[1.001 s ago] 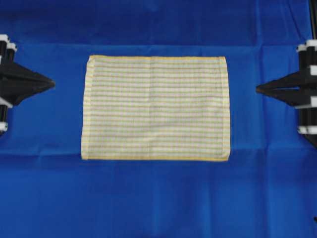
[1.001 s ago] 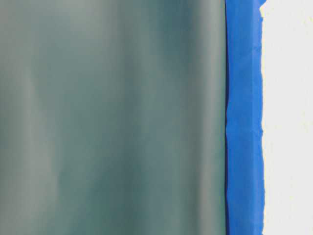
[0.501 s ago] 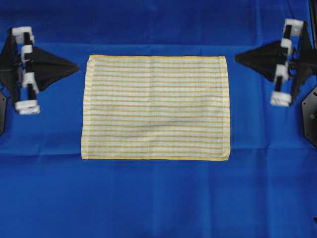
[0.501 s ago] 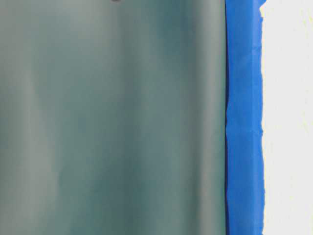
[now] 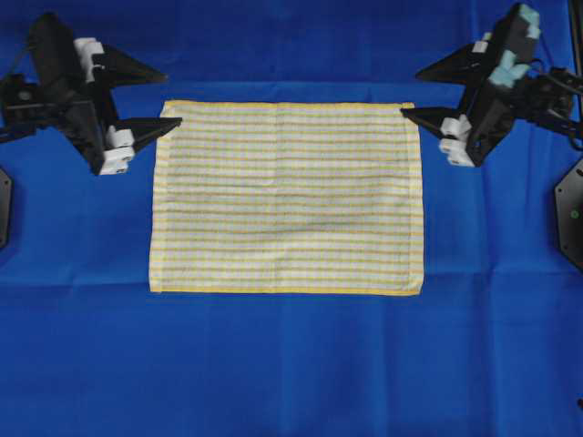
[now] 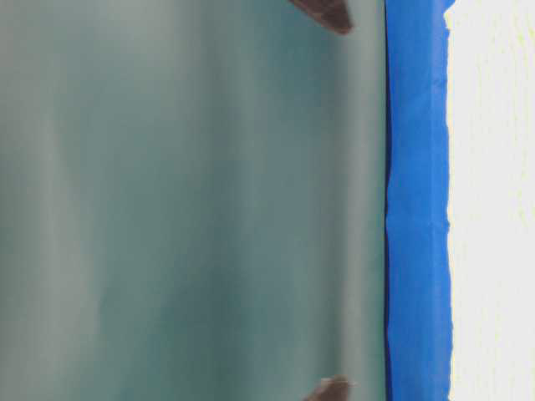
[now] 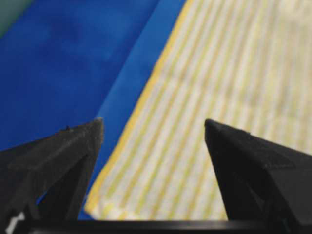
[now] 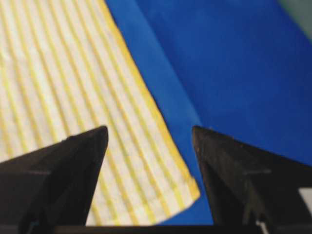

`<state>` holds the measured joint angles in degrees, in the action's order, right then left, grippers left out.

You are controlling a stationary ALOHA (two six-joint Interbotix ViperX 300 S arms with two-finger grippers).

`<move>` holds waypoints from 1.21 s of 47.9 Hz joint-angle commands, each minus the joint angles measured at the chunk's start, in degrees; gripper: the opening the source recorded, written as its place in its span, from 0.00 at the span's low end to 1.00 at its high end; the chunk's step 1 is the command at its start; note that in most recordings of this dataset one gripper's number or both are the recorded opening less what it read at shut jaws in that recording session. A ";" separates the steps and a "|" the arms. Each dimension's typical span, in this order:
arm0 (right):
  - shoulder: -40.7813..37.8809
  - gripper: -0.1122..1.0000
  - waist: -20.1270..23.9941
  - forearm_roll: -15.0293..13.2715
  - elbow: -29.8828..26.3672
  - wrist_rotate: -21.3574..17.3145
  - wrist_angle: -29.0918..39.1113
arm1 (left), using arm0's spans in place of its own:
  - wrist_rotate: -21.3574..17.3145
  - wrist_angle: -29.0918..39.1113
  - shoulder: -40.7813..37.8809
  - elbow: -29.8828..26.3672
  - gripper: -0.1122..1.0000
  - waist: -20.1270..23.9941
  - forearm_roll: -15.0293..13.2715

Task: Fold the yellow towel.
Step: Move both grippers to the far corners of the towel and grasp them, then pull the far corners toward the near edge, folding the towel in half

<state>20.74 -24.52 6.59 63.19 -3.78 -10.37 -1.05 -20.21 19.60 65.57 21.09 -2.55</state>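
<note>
The towel (image 5: 287,198) is spread out flat, and its rumpled hem corner (image 5: 170,108) is still well below the open fingers, so the left gripper should lower to it next before grabbing it there.
The yellow towel (image 5: 287,198) lies flat and spread out on the blue cloth, white with fine yellow stripes and a yellow hem. My left gripper (image 5: 173,98) is open at the towel's far left corner, one finger over the blue cloth and one at the towel's edge. In the left wrist view that corner of the towel (image 7: 214,97) shows between the spread fingers of the left gripper (image 7: 153,122). My right gripper (image 5: 409,94) is open at the far right corner. The right wrist view shows the towel (image 8: 63,73) with its corner between the right gripper's (image 8: 149,128) fingers. Nothing is held.
The blue cloth (image 5: 291,364) covers the whole table. Black arm bases sit at the right edge (image 5: 569,214) and the left edge (image 5: 3,205). The table-level view is a blurred grey-green surface beside a blue strip (image 6: 416,200).
Both arms have come in from the table's sides to the towel's far corners. Both grippers, shut before, now stand open.
</note>
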 commanded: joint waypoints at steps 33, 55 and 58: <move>-19.25 0.64 -4.66 4.13 -1.58 0.00 -9.67 | 0.09 -10.63 -21.53 -1.23 0.67 7.82 -0.09; -21.53 0.24 -4.39 4.22 -2.02 0.09 -9.58 | 0.35 -10.46 -26.37 -2.11 0.14 8.00 -0.44; -21.53 0.19 -4.22 4.22 -2.02 0.09 -9.67 | 0.35 -10.46 -26.28 -2.11 0.14 8.00 -0.44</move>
<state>-0.97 -28.92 10.63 61.61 -3.78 -19.69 -0.62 -31.11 -6.24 63.72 28.83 -2.81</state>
